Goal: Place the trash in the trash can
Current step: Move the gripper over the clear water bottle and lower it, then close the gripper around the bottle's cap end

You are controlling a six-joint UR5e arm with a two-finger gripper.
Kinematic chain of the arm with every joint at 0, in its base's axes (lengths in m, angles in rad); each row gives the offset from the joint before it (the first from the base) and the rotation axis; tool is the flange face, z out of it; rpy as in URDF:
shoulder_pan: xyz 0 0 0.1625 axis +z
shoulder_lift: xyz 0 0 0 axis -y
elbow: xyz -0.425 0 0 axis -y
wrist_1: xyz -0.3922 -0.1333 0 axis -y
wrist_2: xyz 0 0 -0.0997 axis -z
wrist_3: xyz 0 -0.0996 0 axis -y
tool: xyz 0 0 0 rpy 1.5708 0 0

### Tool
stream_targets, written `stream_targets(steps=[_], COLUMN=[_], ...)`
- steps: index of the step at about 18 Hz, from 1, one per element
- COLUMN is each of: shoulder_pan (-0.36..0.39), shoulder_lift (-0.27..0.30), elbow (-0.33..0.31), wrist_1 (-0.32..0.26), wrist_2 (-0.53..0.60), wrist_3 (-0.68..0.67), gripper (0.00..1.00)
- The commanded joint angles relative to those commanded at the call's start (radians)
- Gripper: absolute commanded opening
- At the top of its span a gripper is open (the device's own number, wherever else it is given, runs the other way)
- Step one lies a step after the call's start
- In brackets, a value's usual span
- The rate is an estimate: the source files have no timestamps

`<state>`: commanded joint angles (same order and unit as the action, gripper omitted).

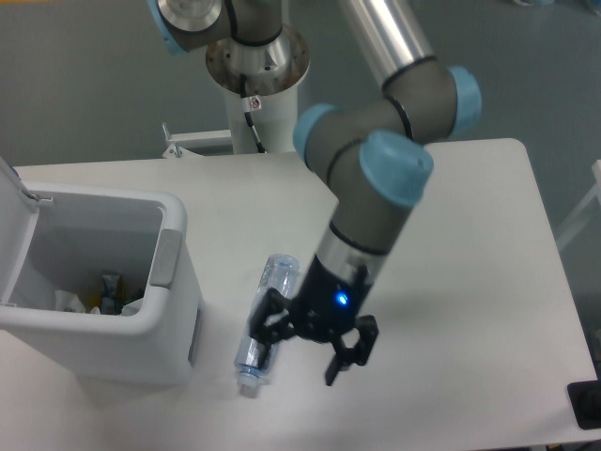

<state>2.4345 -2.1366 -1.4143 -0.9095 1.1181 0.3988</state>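
Observation:
I should next grab the clear plastic bottle by its body with my gripper, to drop it into the trash can.
A clear bluish plastic bottle with a white cap lies on the white table, cap end toward the front edge. My gripper hangs open just right of the bottle's lower half, its left finger overlapping the bottle and its right finger out over bare table. The white trash can stands at the left with its lid swung up. Inside it lie a packet with dark print and other scraps.
The arm's base column rises behind the table's far edge. A dark object sits at the table's front right corner. The can's grey handle tab faces the bottle.

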Motion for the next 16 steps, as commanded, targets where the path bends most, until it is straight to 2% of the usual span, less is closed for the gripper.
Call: stream_targets(steps=[4, 7, 12, 16], shoulder_pan=[-0.032, -0.058, -0.103, -0.107], shoulder_lift=[-0.051, -0.071, -0.104, -0.112], elbow=[0.012, 0.012, 0.014, 0.006], wrist_1=[-0.097, -0.163, -0.178, -0.178], wrist_2=[0.072, 0.078, 0.100, 0.104], wrist_3=[0.023, 0.055, 0.067, 0.072], gripper=[1.00, 1.00, 1.00, 1.00])
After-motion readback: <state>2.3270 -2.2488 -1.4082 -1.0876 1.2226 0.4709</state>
